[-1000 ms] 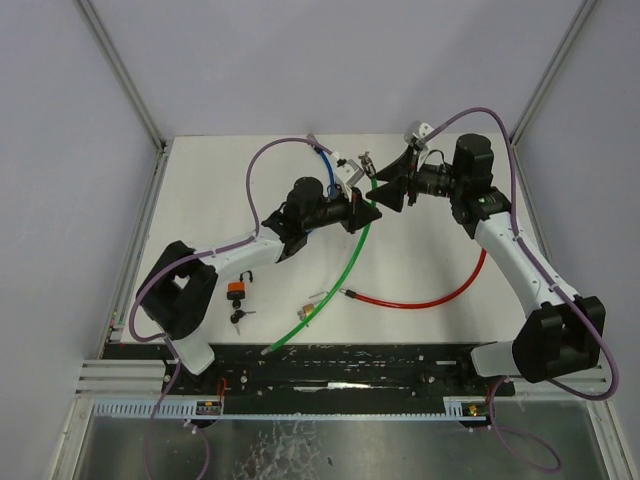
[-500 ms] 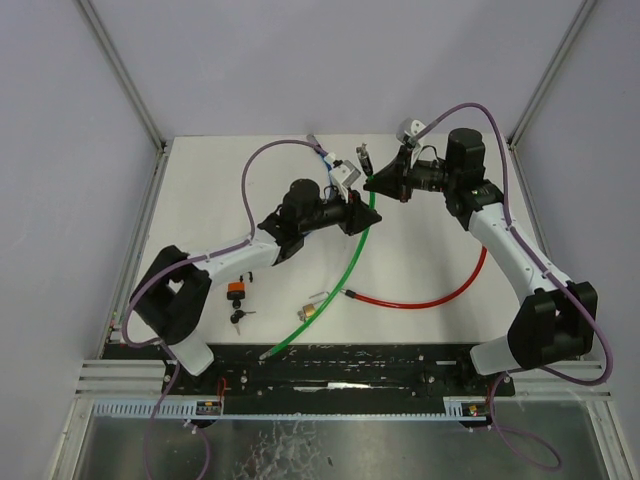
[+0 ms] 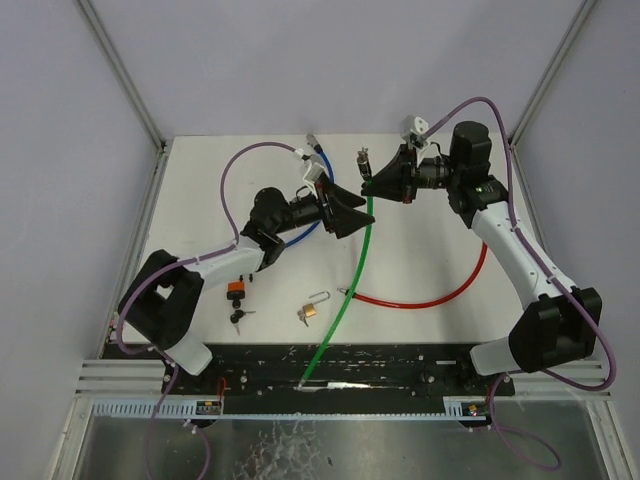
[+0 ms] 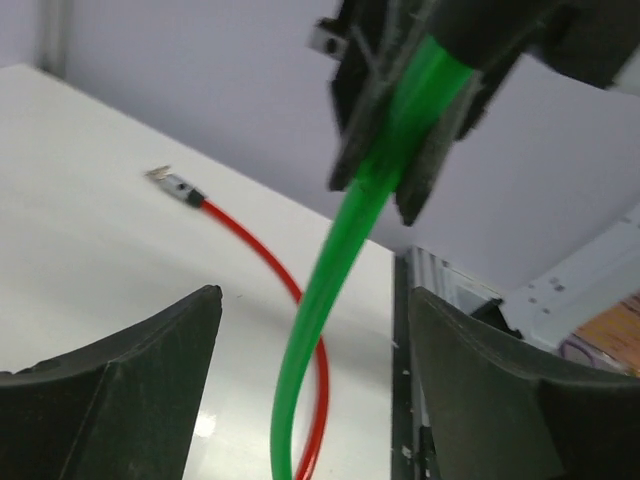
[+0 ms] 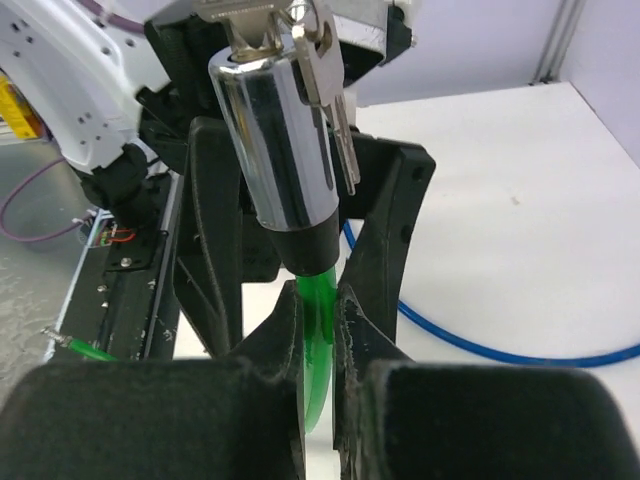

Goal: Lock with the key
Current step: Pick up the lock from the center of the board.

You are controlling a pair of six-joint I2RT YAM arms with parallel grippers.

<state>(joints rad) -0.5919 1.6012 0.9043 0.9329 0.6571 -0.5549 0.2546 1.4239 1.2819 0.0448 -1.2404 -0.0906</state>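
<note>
My left gripper grabs the green cable below the lock's body next. This leaves the lock's body and keys free to lock with the key.
A green cable ends in a chrome lock barrel with keys standing in its top. My right gripper is shut on the green cable just below the barrel, held above the middle of the table. In the top view the right gripper faces left, with the barrel beside it. My left gripper stands open just left of it. In the left wrist view its jaws straddle the cable without touching it.
A red cable curves across the right of the table and a blue cable lies at the back. A small brass padlock, an orange padlock and loose keys lie near the front left.
My left gripper has opened, let go of the green cable and drawn back to the left. My right gripper has shut on the cable below the barrel. The cable's free end has swung to the near edge.
</note>
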